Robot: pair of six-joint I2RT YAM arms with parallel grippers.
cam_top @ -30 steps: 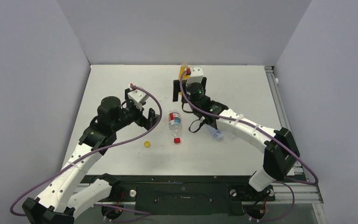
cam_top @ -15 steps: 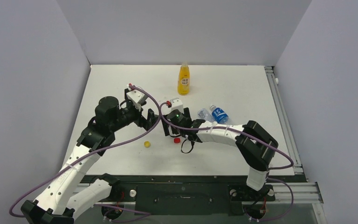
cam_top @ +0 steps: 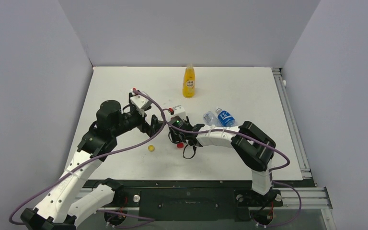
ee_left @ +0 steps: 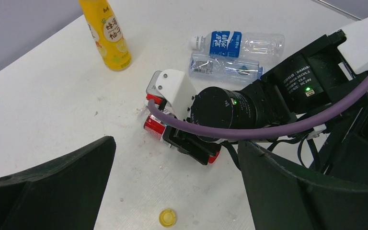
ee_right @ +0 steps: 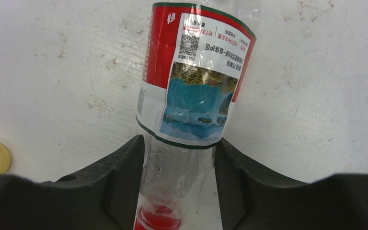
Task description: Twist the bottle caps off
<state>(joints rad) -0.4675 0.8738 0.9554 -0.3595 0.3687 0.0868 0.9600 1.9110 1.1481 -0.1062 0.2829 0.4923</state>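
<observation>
The red cap [ee_right: 159, 216] needs to stay free to unscrew. My left gripper should next grab the bottle around its body by the label's edge [ee_right: 199, 36].
The bottle with the red-white label [ee_right: 196, 81] lies on the table, its red cap [ee_right: 159, 216] still on the neck. My right gripper [ee_right: 179, 163] is shut on this bottle's clear shoulder, one finger pressed against each side. From above, the right gripper [cam_top: 179, 139] covers most of that bottle, and the red cap [cam_top: 179, 144] peeks out below it. A loose yellow cap [cam_top: 151, 148] rests on the table to the left. My left gripper [ee_left: 175, 158] hovers open above the yellow cap [ee_left: 167, 217], holding nothing.
A yellow-orange juice bottle [cam_top: 189, 82] stands upright at the back. A blue-label bottle [cam_top: 224, 117] and a plain clear bottle [cam_top: 210, 117] lie side by side, right of the right wrist. The left arm's purple cable [cam_top: 143, 143] loops across the table.
The right arm swung from the juice bottle at the back down to the red-label bottle and closed its jaws on it. The left arm hardly moved.
</observation>
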